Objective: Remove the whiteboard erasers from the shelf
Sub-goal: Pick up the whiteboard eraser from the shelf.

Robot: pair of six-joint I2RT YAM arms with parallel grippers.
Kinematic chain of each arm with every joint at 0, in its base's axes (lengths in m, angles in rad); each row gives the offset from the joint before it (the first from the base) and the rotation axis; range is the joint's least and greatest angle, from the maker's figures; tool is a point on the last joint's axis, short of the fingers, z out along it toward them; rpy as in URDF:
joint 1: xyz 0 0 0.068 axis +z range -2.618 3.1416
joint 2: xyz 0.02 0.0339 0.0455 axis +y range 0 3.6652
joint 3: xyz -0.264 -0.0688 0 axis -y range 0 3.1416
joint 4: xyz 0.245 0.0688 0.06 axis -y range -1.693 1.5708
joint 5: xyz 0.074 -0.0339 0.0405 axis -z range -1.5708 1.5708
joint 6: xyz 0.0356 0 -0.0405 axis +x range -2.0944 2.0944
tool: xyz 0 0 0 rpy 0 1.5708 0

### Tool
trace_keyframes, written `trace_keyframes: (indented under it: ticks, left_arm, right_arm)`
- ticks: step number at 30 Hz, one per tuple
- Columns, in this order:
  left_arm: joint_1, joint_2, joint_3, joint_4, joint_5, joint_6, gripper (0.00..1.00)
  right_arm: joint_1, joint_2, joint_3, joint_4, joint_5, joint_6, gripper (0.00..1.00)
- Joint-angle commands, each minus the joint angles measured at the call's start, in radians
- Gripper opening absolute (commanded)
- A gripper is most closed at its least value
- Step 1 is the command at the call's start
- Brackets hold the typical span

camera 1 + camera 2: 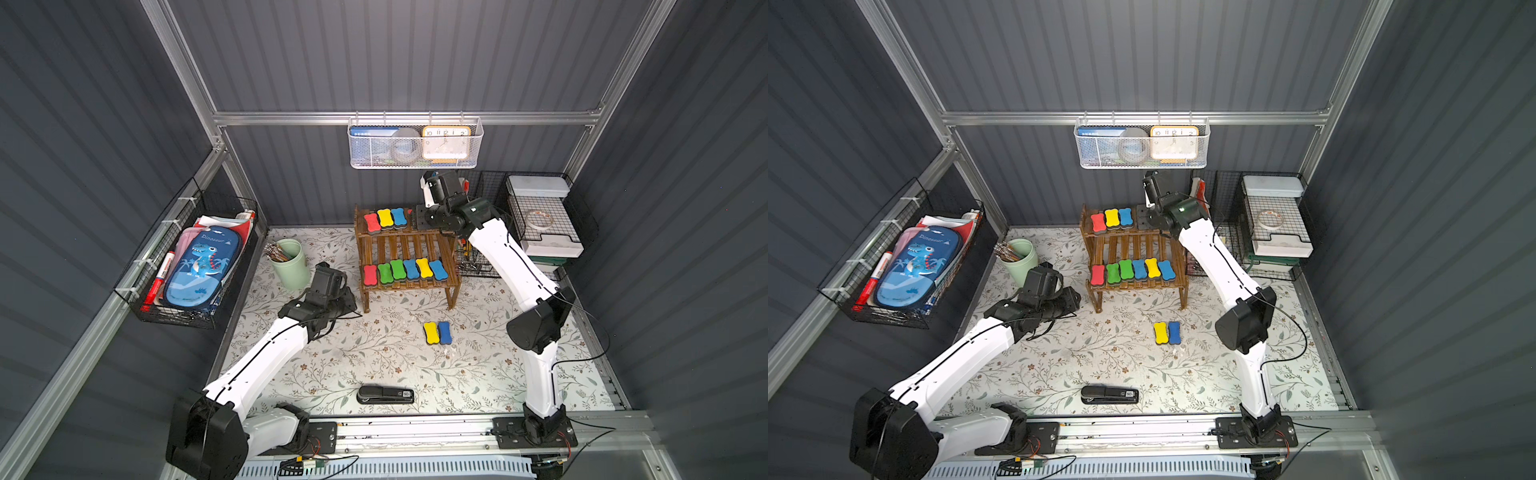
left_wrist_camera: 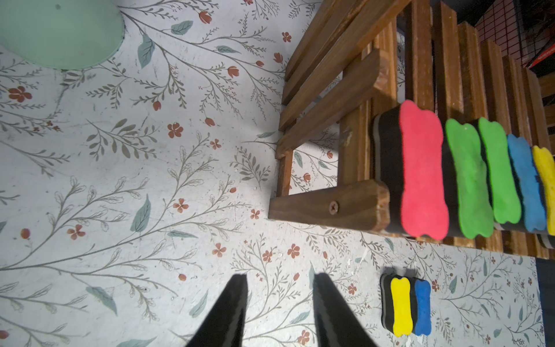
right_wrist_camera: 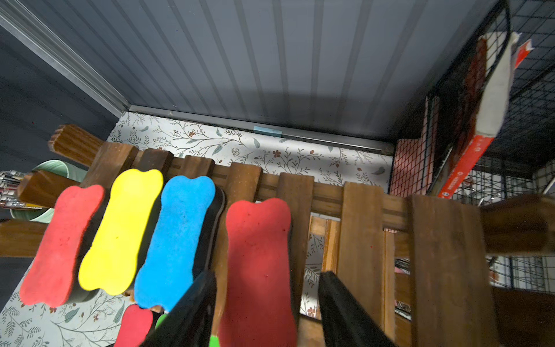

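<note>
My right gripper is to remove the second red eraser and lay it flat, so next it should grab the eraser's long sides, across its narrow width.
The brown slatted shelf (image 1: 409, 245) stands at the back of the table. Its top tier carries a red (image 3: 60, 243), a yellow (image 3: 120, 231), a blue (image 3: 177, 237) and a second red eraser (image 3: 258, 240). My right gripper (image 3: 267, 275) is open and straddles that second red eraser without touching it. Several erasers (image 1: 405, 270) line the lower tier. A yellow eraser (image 1: 431, 332) and a blue eraser (image 1: 444, 332) lie together on the table in front. My left gripper (image 2: 279, 278) hangs open and empty over the table, left of the shelf's front leg.
A green pencil cup (image 1: 291, 266) stands left of the shelf. A black stapler (image 1: 385, 395) lies near the front edge. A black wire organizer (image 1: 540, 216) fills the back right corner. A white mesh basket (image 1: 413, 143) hangs on the back wall above my right wrist.
</note>
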State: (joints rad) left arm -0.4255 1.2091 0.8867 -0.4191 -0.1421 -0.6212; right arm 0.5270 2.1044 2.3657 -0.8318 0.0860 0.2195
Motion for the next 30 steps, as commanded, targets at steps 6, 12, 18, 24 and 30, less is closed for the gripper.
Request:
trace_keyframes:
  ticks: [6,12,18,24,30]
  left_arm:
    - [0.002,-0.022,-0.006,-0.027,-0.011,0.021,0.41]
    - [0.002,-0.029,-0.006,-0.033,-0.016,0.024,0.41]
    - [0.002,-0.038,-0.004,-0.039,-0.019,0.024,0.41]
    - [0.002,-0.049,0.005,-0.047,-0.027,0.026,0.42]
    - [0.002,-0.06,0.012,-0.052,-0.034,0.031,0.42]
  right_arm:
    - [0.001,0.039,0.029,-0.023,-0.004,-0.003,0.57]
    - [0.001,0.049,0.031,-0.031,0.002,-0.006,0.49]
    - [0.001,0.024,0.032,-0.016,0.012,0.007,0.38]
    - [0.015,-0.112,-0.066,0.03,0.051,0.047,0.34]
    - [0.049,-0.369,-0.445,0.165,0.067,0.192,0.3]
